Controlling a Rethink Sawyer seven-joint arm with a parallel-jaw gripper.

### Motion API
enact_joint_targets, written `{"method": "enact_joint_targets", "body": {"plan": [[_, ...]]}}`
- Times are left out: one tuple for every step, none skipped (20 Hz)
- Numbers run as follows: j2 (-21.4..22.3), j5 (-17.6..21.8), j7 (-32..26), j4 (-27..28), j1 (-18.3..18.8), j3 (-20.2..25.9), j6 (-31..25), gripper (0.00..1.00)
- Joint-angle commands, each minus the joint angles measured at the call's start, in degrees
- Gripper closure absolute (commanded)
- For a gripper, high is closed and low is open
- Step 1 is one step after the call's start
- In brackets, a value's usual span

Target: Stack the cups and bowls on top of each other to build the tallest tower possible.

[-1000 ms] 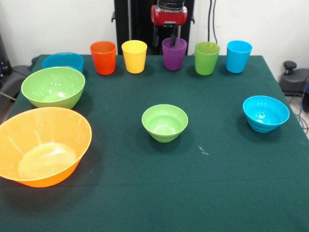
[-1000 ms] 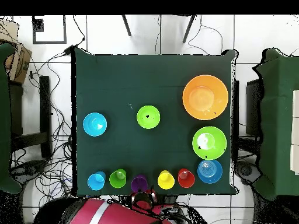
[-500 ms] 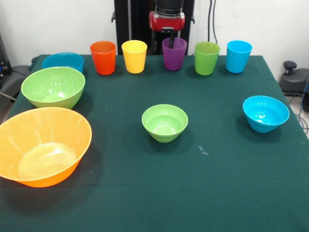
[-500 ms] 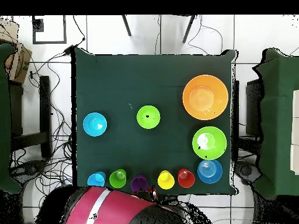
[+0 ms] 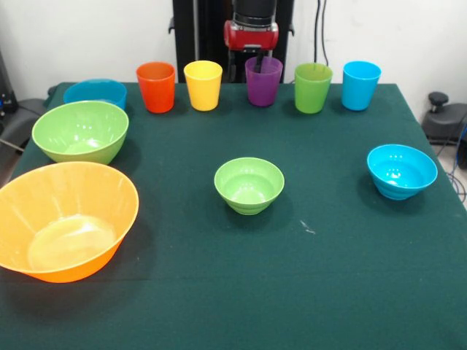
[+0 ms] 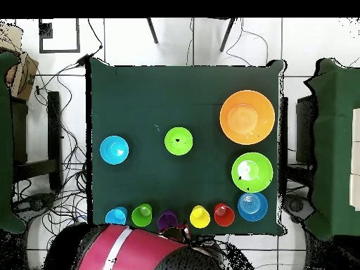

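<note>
My gripper is about to grab the purple cup by its rim [image 5: 272, 62]. That will start the tower in the small green bowl [image 5: 249, 184].
Five cups stand in a row at the table's far edge: orange [image 5: 156, 87], yellow [image 5: 203, 85], purple [image 5: 263, 82], green [image 5: 313, 87] and light blue [image 5: 361, 85]. My gripper [image 5: 260, 62] hangs over the purple cup's rim, open, and one dark finger shows inside the cup. The small green bowl [image 5: 249, 184] sits mid-table and the small blue bowl [image 5: 402, 170] to the right. The large orange bowl [image 5: 66, 219], medium green bowl [image 5: 80, 131] and medium blue bowl [image 5: 95, 91] stand at the left. No tower shows; each piece stands alone.
In the overhead view my red arm [image 6: 130, 249] covers the table's near edge behind the purple cup [image 6: 167, 221]. The green cloth table [image 5: 328, 277] ends just behind the cup row. Cables and chairs lie around the table.
My gripper has come down over the purple cup, so its finger reaches deeper inside. The cups and bowls have not moved.
</note>
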State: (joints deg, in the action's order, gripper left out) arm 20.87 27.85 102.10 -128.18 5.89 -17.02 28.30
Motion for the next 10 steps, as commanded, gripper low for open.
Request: {"method": "enact_joint_targets", "body": {"plan": [[-0.46,-4.91,9.05,6.23,-1.11,4.4,-1.2,1.0],[-0.53,-5.06,9.11,6.01,-1.22,4.26,-0.94,1.0],[-0.53,-5.07,9.16,5.91,-1.21,4.16,-0.85,1.0],[-0.53,-5.09,9.21,5.8,-1.19,4.06,-0.77,1.0],[-0.51,-4.88,9.2,5.78,-1.06,4.12,-0.75,1.0],[-0.43,-4.82,9.26,5.71,-0.93,4.23,-0.96,1.0],[-0.43,-4.63,9.21,5.78,-0.86,4.3,-0.85,1.0],[-0.31,-4.23,9.26,5.82,-0.27,4.93,-1.47,1.0],[-0.39,-3.94,9.34,5.87,0.1,5.33,-1.5,1.0],[-0.59,-3.94,9.6,5.74,0.24,5.46,-1.07,1.0]]}}
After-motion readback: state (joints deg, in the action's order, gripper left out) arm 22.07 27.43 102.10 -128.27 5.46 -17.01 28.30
